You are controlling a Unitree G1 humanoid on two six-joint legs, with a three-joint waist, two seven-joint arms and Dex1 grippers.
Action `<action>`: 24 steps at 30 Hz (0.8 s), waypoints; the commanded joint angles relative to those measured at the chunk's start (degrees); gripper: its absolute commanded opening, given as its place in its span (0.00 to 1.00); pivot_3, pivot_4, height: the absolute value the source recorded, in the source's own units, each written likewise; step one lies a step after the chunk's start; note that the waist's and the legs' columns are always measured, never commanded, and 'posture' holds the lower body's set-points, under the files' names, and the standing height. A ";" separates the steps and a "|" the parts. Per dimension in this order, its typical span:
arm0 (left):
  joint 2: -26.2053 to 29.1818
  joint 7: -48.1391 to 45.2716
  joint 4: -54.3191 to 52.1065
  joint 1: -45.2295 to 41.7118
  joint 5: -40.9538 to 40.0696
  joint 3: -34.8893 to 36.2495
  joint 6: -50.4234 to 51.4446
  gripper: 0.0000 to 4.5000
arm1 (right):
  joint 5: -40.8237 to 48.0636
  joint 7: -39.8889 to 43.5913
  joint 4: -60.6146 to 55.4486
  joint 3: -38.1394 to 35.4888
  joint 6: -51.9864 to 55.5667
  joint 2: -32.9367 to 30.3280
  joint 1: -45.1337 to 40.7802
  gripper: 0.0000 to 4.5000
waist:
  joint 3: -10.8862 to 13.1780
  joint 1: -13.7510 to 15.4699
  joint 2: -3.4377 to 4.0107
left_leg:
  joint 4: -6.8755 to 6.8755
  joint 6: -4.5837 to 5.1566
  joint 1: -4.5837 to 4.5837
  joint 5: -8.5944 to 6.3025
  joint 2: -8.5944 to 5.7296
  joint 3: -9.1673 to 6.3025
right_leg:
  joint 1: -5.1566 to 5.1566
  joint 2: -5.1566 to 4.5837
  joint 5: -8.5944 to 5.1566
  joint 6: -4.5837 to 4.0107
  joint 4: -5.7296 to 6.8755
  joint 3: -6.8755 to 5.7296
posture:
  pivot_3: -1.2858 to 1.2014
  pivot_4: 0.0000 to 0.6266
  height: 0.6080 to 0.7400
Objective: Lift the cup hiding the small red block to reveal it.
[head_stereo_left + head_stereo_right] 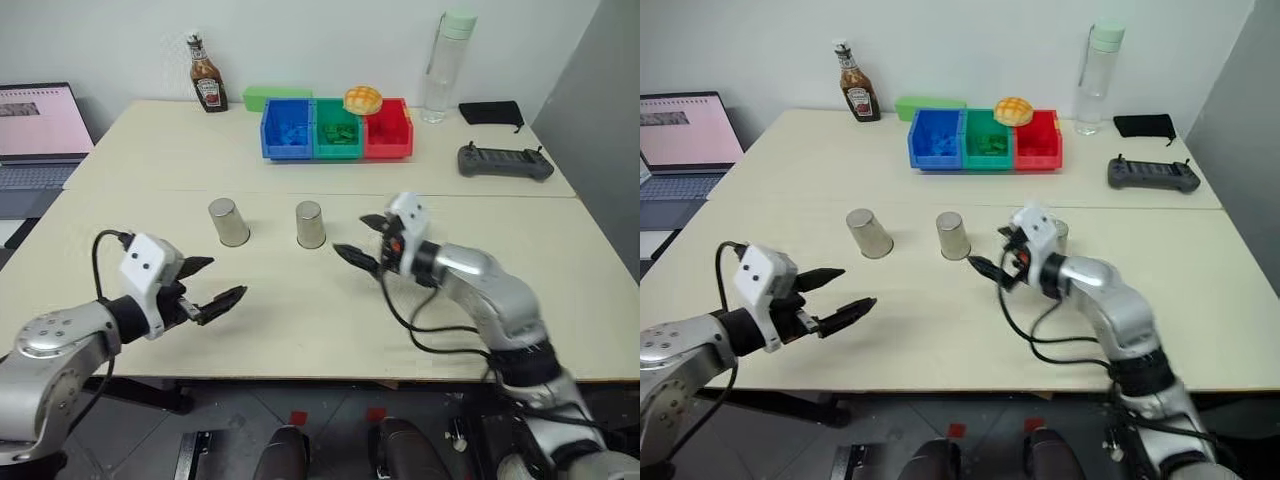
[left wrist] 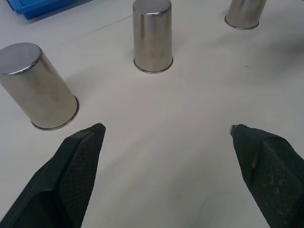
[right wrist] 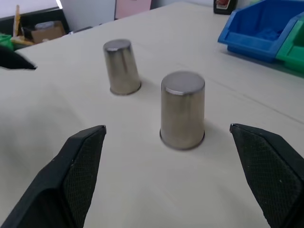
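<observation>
The right gripper grabs the middle cup by its steel body (image 1: 310, 228) (image 3: 182, 118) next, to reveal the small red block hidden beneath.
Three shiny steel cups stand upside down in a row across the table. In the left eye view the left cup (image 1: 229, 221) and the middle cup (image 1: 311, 224) stand free. The third cup (image 1: 1059, 236) peeks out from behind my right hand. My right gripper (image 1: 360, 238) is open, held level just right of the middle cup (image 3: 183, 109) and pointing at it without touching. My left gripper (image 1: 222, 280) is open over the front of the table, short of the left cup (image 2: 40, 88). The small red block is hidden.
Blue (image 1: 287, 128), green (image 1: 337, 132) and red (image 1: 388, 130) bins stand in a row at the back, with a bun (image 1: 362, 99) on top. A ketchup bottle (image 1: 207, 75), a water bottle (image 1: 441, 66), a black controller (image 1: 504, 161) and a laptop (image 1: 38, 125) are around the edges.
</observation>
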 commanded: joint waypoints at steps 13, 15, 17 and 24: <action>1.21 -1.10 -2.19 0.46 -1.97 2.39 0.18 1.00 | -11.57 -6.48 46.39 -2.54 -24.53 14.52 -22.57 0.98 | 0.00 0.25 0.00 | -0.11 -0.01 -0.11 -0.01 -0.04 0.27 | -0.25 0.11 0.18 -0.30 0.00 0.45 | 0.52 0.24 1.00; 1.05 -0.89 -2.52 0.90 -2.05 2.69 0.20 1.00 | -12.11 -6.45 48.81 -3.13 -26.43 14.91 -23.51 0.98 | 0.00 0.21 0.00 | -0.18 -0.01 -0.11 -0.01 0.00 0.43 | -0.38 0.12 0.19 -0.31 0.05 0.60 | 0.52 0.24 1.00; 0.85 -0.74 -2.95 1.73 -2.19 3.19 0.17 1.00 | -12.60 -6.15 50.18 -3.42 -27.46 15.22 -23.93 0.98 | -0.01 0.05 -0.02 | -0.24 -0.01 -0.13 -0.01 0.03 0.60 | -0.53 0.12 0.19 -0.32 0.09 0.78 | 0.52 0.24 1.00; 0.44 0.25 -3.55 2.49 -2.68 3.12 0.03 1.00 | -13.02 -5.69 56.44 -5.28 -28.05 16.83 -25.86 0.98 | -0.01 -0.30 -0.02 | -0.35 -0.01 -0.17 -0.01 0.09 0.97 | -0.78 0.09 0.23 -0.33 0.13 1.02 | 0.52 0.24 1.00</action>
